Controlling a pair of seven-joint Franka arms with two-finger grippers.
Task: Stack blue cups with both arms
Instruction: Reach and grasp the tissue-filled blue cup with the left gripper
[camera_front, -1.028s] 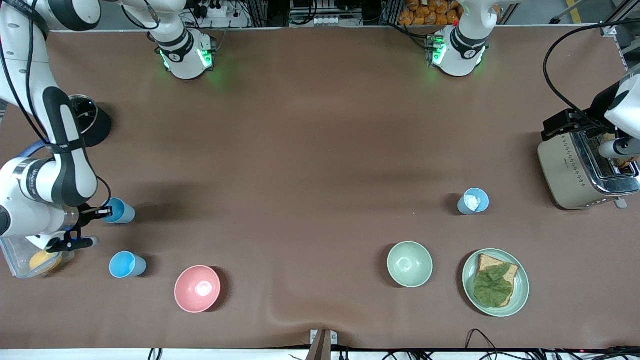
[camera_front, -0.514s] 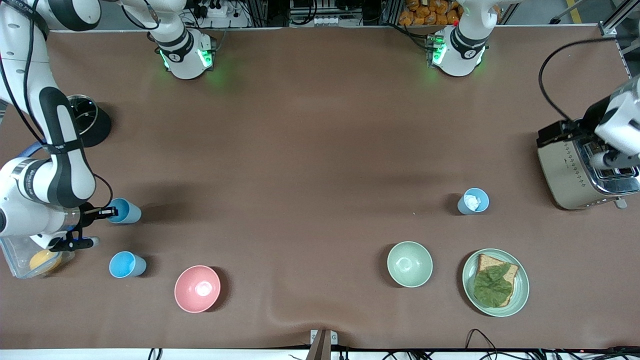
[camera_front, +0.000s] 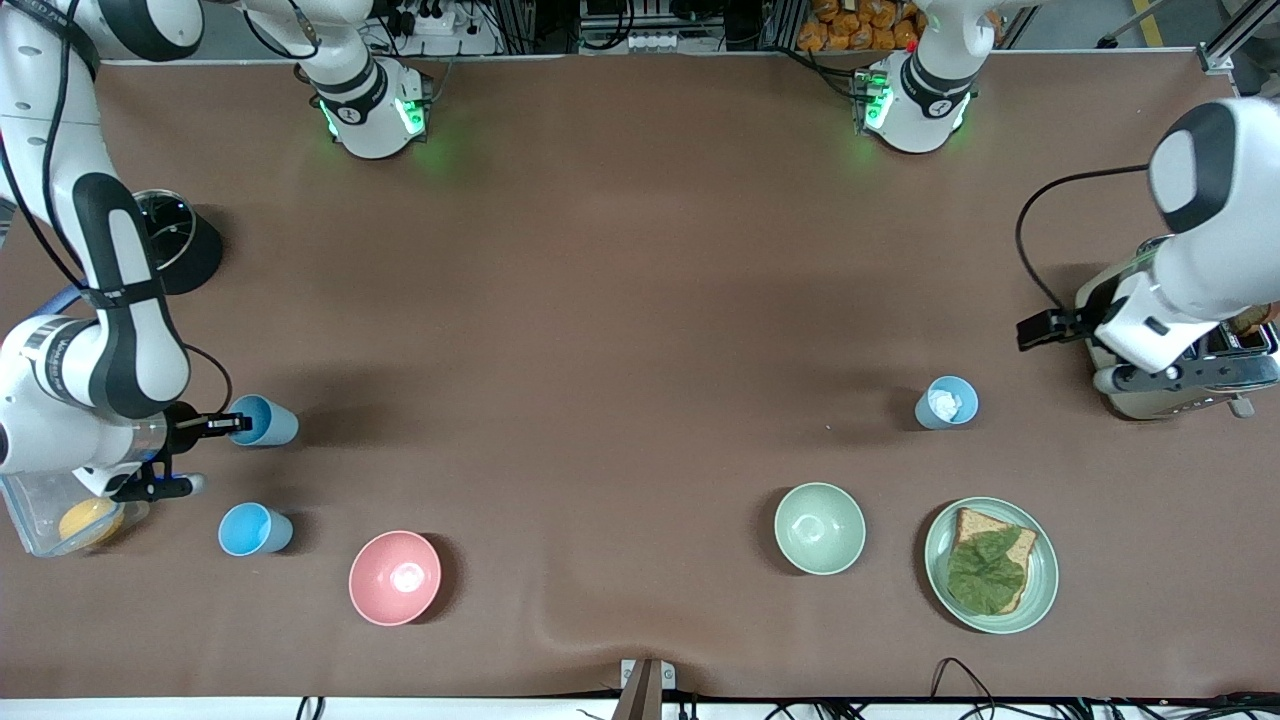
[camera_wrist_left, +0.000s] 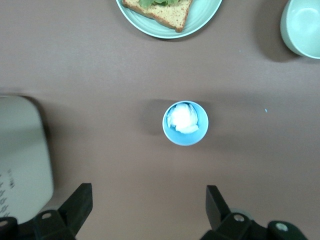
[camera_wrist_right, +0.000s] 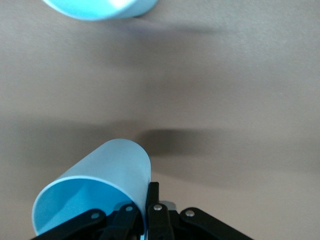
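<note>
Next, my left gripper needs to grab the tissue-filled blue cup, by its rim (camera_front: 959, 380) (camera_wrist_left: 171, 107). That brings the cup over for stacking with the other sky-blue cups.
My right gripper (camera_front: 232, 426) is shut on the rim of a bright sky-blue cup (camera_front: 268, 422), one finger inside and one outside. It holds the cup tilted just over the table at the right arm's end. In the right wrist view the held cup (camera_wrist_right: 97, 187) sits at my gripper (camera_wrist_right: 150, 200). A second sky-blue cup (camera_front: 254, 528) stands nearer the front camera and also shows in the right wrist view (camera_wrist_right: 100, 7). A paler blue cup (camera_front: 946, 402) with something white inside stands beside the toaster. My left gripper (camera_front: 1040, 328) hangs open above the table near it. In the left wrist view that cup (camera_wrist_left: 185, 123) lies ahead of my open left gripper (camera_wrist_left: 147, 207).
A pink bowl (camera_front: 394, 577), a green bowl (camera_front: 819, 527) and a green plate (camera_front: 1040, 590) with bread and lettuce lie toward the front camera. A toaster (camera_front: 1130, 345) stands under the left arm. A clear container (camera_front: 20, 510) and a black round object (camera_front: 185, 245) sit at the right arm's end.
My right gripper has carried the sky-blue cup a little toward the table's middle. The left arm has swung off the toaster toward the paler cup.
</note>
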